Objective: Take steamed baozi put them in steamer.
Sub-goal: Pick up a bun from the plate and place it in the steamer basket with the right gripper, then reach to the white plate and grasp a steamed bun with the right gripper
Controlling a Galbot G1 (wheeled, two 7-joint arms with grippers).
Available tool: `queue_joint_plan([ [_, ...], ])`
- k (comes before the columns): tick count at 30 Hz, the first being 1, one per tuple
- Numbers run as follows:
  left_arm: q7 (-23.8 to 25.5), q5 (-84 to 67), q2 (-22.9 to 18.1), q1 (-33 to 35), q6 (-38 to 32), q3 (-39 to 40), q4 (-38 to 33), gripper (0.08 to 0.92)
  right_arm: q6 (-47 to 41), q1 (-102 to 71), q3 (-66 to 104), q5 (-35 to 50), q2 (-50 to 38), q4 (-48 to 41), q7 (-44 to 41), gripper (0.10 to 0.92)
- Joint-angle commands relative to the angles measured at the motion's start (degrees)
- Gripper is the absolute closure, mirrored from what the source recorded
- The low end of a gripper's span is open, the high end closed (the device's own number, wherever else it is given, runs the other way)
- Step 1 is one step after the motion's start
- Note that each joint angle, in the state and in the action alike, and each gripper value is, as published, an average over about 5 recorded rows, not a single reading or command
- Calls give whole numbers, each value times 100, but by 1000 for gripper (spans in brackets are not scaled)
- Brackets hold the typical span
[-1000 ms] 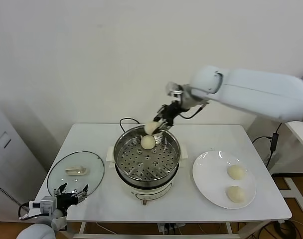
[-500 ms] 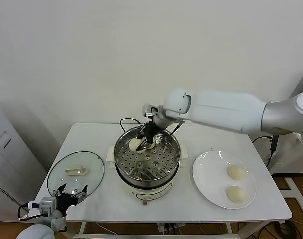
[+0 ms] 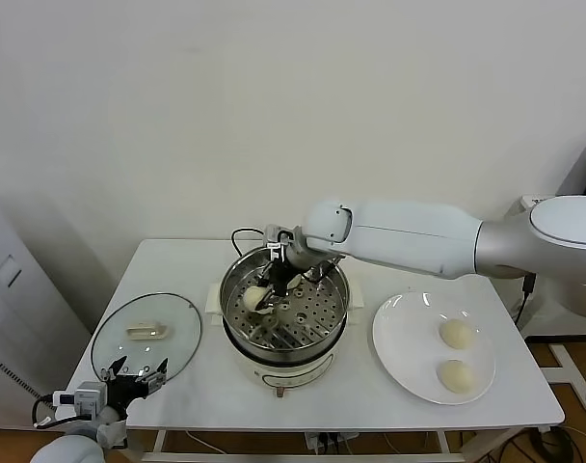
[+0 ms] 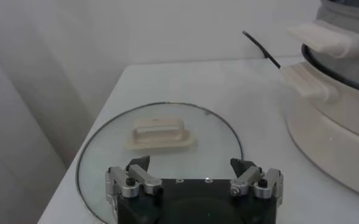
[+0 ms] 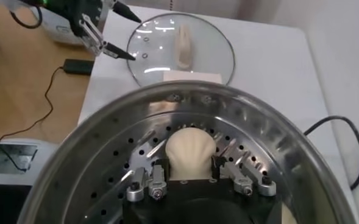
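The baozi's base (image 3: 255, 300) is on the perforated tray (image 3: 303, 316) inside the steamer's steel side, so the baozi would stay there. It is time for my right gripper to open.
My right gripper (image 3: 262, 292) is down inside the steamer (image 3: 327, 289), shut on a cream-white baozi (image 3: 253, 299) close over the left part of the perforated tray. In the right wrist view the gripper (image 5: 189, 165) clamps that baozi (image 5: 190, 145) between its fingers, with the steel wall (image 5: 106, 140) all round. A second baozi (image 5: 287, 215) lies on the tray beside it, mostly hidden. Two more baozi (image 3: 456, 334) (image 3: 455, 376) lie on the white plate (image 3: 399, 328) at the right. My left gripper (image 3: 131, 370) (image 4: 194, 170) hangs open and empty at the table's front left.
The round glass lid (image 3: 146, 333) (image 4: 216, 140) lies flat on the table left of the steamer, just beyond my left gripper. A black power cable (image 3: 245, 233) runs behind the steamer. The steamer's white base (image 4: 344, 122) stands close to the lid.
My right gripper has carried the baozi from above the steamer's far rim down and to the left, into the pot over the tray. The left arm has not moved.
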Motion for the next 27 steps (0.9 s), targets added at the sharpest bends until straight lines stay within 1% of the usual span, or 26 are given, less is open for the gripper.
queue_joint_plan([
  [1, -2, 1, -8, 0, 4, -3, -5, 177, -20, -185, 58, -37, 73, -84, 144, 586],
  [3, -3, 1, -13, -3, 5, 1, -3, 177, -14, -204, 88, -21, 93, -106, 175, 566],
  [5, -3, 1, -16, -2, 5, 4, -3, 177, -7, -216, 107, -14, 103, -112, 196, 522],
  [10, -1, 0, -2, 24, -2, -8, -3, 177, -7, -65, 168, 27, -20, 19, 136, 375],
  [13, 0, 0, 14, 37, -7, -24, -11, 177, 19, 265, 159, 63, -328, 223, -135, 290],
  [16, 0, 0, 23, 47, -4, -40, -35, 177, 90, 837, 4, 16, -819, 505, -643, 226],
  [19, -1, 2, 29, 49, 1, -47, -56, 177, 204, 1477, -325, -52, -1417, 809, -1241, 206],
  [22, -4, 3, 37, 51, 8, -49, -82, 177, 388, 1992, -737, -217, -2004, 1053, -1796, 203],
  [27, -10, 2, 52, 66, 19, -51, -137, 177, 808, 2571, -1455, -968, -2991, 1328, -2501, 203],
])
